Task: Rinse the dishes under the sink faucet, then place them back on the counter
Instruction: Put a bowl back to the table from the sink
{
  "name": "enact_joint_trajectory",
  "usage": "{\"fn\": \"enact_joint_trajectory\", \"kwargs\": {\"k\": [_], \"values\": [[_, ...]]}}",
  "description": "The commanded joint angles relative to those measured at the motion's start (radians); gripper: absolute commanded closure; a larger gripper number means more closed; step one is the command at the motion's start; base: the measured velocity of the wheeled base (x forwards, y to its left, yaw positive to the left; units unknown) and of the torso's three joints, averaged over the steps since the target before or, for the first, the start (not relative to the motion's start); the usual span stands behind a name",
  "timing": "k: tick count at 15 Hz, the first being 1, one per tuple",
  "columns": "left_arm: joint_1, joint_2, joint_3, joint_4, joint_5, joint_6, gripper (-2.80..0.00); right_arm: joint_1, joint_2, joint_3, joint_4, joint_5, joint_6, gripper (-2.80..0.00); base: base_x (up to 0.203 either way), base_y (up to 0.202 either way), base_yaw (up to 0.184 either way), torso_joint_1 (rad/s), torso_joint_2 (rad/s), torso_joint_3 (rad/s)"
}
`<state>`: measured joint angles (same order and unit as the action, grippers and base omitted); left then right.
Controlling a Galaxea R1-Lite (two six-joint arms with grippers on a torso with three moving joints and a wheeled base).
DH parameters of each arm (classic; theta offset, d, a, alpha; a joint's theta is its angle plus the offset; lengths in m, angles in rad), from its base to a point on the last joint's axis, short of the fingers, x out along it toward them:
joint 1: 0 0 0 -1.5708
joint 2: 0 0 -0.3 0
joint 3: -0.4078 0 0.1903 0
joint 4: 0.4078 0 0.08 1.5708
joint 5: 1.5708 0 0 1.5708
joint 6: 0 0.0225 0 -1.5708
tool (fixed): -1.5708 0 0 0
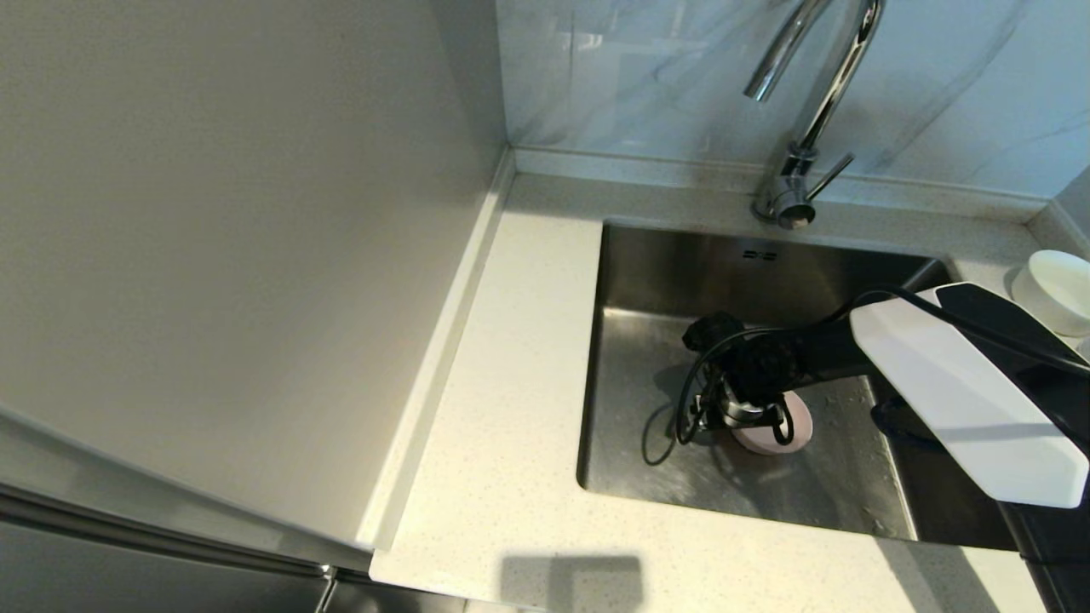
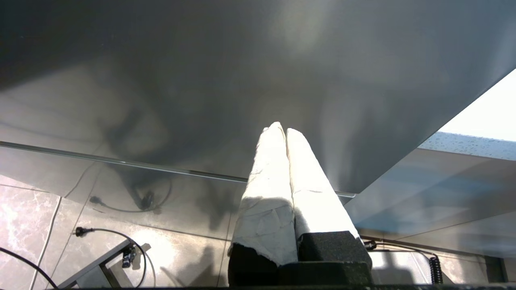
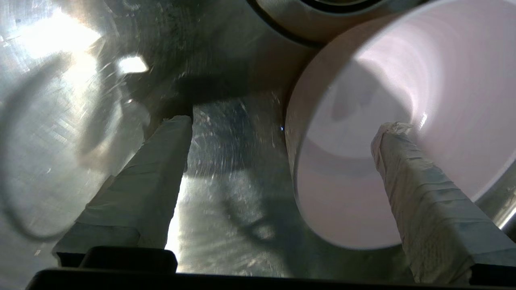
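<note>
My right gripper opens less wide than the pink bowl's opening, so next it should pinch the pink bowl by its thin side at the rim (image 3: 296,162).
My right gripper (image 1: 742,410) reaches down into the steel sink (image 1: 647,281) over the pale pink bowl (image 1: 796,430), which lies on the sink floor. In the right wrist view the right gripper (image 3: 284,125) is open. One taped finger (image 3: 423,181) is inside the pink bowl (image 3: 363,100), the other finger (image 3: 153,169) is outside over the wet sink floor, and the bowl's wall stands between them. One white bowl (image 1: 1060,288) sits on the counter (image 1: 511,383) at the far right. The chrome faucet (image 1: 809,102) rises behind the sink, with no water showing. My left gripper (image 2: 281,129) is shut on nothing.
A tall grey cabinet panel (image 1: 238,238) bounds the counter on the left. A grey marbled wall (image 1: 664,77) stands behind the faucet. A round metal rim (image 3: 322,16), likely the drain, lies just beyond the pink bowl. The left gripper points at a grey panel (image 2: 242,72) that rises above counter level.
</note>
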<state>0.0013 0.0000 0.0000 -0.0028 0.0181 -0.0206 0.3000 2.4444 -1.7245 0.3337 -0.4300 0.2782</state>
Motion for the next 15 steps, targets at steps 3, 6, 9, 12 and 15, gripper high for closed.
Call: {"fn": "enact_joint_trajectory", "kwargs": {"k": [3, 6, 9, 12, 15], "values": [[0.0, -0.003, 0.0, 0.0, 0.0, -0.001, 0.0, -0.01, 0.042, -0.041, 0.001, -0.006, -0.004, 0.0, 0.0, 0.0, 0.0, 0.0, 0.0, 0.0], [0.0, -0.003, 0.0, 0.0, 0.0, -0.001, 0.0, -0.019, 0.041, -0.051, 0.001, -0.007, -0.022, 0.0, 0.0, 0.0, 0.0, 0.0, 0.0, 0.0], [0.0, -0.003, 0.0, 0.0, 0.0, 0.0, 0.0, -0.021, 0.031, -0.05, 0.001, -0.01, -0.023, 0.0, 0.0, 0.0, 0.0, 0.0, 0.0, 0.0], [0.0, -0.003, 0.0, 0.0, 0.0, -0.001, 0.0, -0.032, -0.006, -0.052, 0.001, -0.023, -0.023, 0.0, 0.0, 0.0, 0.0, 0.0, 0.0, 0.0], [0.0, -0.003, 0.0, 0.0, 0.0, -0.001, 0.0, -0.049, -0.084, -0.022, 0.003, -0.024, -0.023, 0.0, 0.0, 0.0, 0.0, 0.0, 0.0, 0.0]]}}
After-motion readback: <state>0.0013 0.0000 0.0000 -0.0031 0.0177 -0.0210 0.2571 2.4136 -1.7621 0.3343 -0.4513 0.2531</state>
